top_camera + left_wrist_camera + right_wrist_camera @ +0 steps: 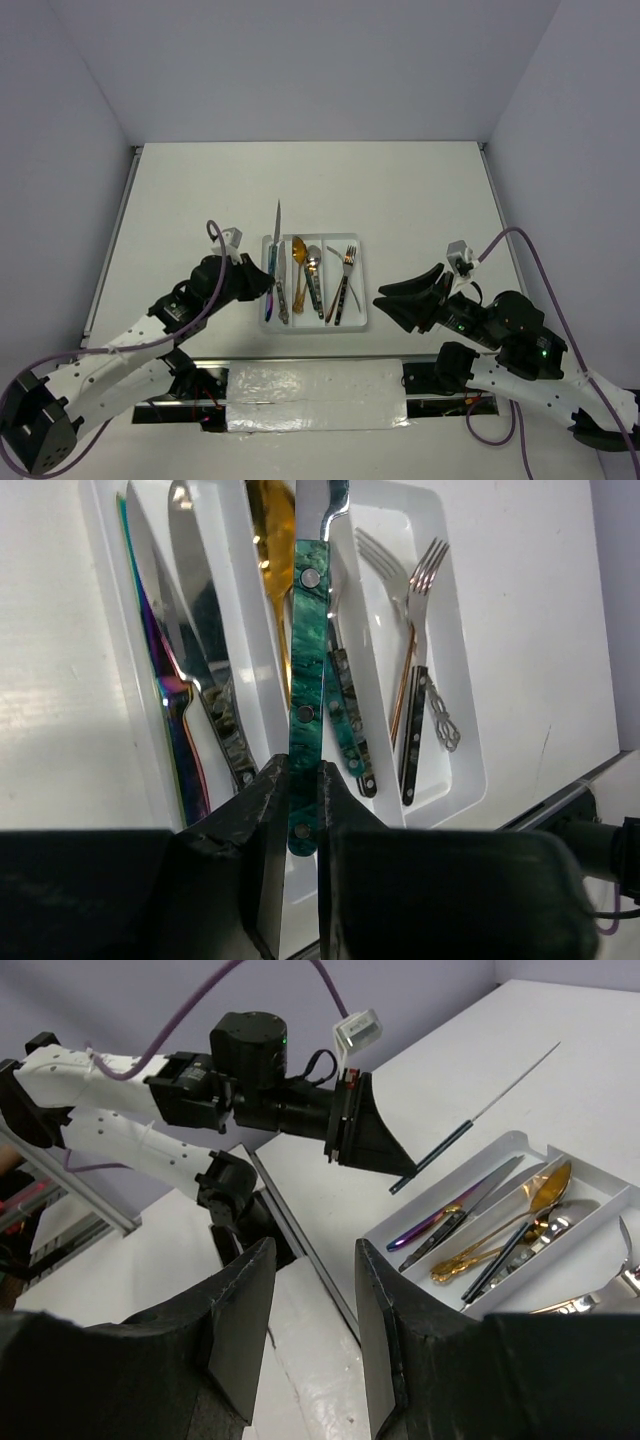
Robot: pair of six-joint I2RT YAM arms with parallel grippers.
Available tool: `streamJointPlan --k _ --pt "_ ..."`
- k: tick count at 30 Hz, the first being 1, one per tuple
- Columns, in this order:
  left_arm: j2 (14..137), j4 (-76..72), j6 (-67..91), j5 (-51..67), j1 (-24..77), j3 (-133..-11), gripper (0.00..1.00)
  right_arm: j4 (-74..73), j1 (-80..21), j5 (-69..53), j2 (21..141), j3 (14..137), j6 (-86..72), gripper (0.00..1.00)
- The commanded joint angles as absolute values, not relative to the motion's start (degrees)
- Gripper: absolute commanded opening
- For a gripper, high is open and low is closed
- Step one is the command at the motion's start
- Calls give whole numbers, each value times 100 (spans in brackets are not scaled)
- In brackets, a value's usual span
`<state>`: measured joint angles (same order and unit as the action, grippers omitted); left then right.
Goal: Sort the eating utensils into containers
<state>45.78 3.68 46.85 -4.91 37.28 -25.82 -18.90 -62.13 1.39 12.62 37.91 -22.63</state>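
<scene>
The knife's blade reaches past the tray's far rim and the knife would end across that rim if the left gripper opened now, so the left gripper needs to keep holding it, lower it about 9 cm and bring it about 4 cm back toward its own base before letting go.
The white tray (363, 290) lies mid-table with three long compartments. My left gripper (268, 285) is shut on a teal-handled knife (277, 225), held over the tray's left side, blade pointing away; the wrist view shows the handle (306, 670) clamped between the fingers (265, 810). In the tray (474, 742), the left compartment holds an iridescent purple knife (165, 680) and a dark-handled knife, the middle a gold spoon (270, 520) and a teal-handled piece, the right forks (420, 590). My right gripper (385, 298) is open and empty right of the tray, also seen in its wrist view (312, 1290).
A foil-covered strip (315, 395) runs along the near edge between the arm bases. A metal rail (110, 250) borders the table's left side. Grey walls enclose the back and sides. The right wrist view shows the left arm (250, 1070) holding the knife (480, 1115) above the tray (400, 1260).
</scene>
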Motion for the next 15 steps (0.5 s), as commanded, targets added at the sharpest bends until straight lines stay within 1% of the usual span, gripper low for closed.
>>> streamJointPlan --k 1,10,15 --pt "4509 -69 5272 -773 3858 -2233 0 -1846 -6258 299 1389 3893 -2162 45" --pt "5009 -237 5379 -1195 4139 -2145 0 -1775 -6258 360 1274 3841 -2162 45" --pt "5106 -334 5519 -1204 4183 -2004 0 -1767 -6258 351 1353 3850 -2153 45"
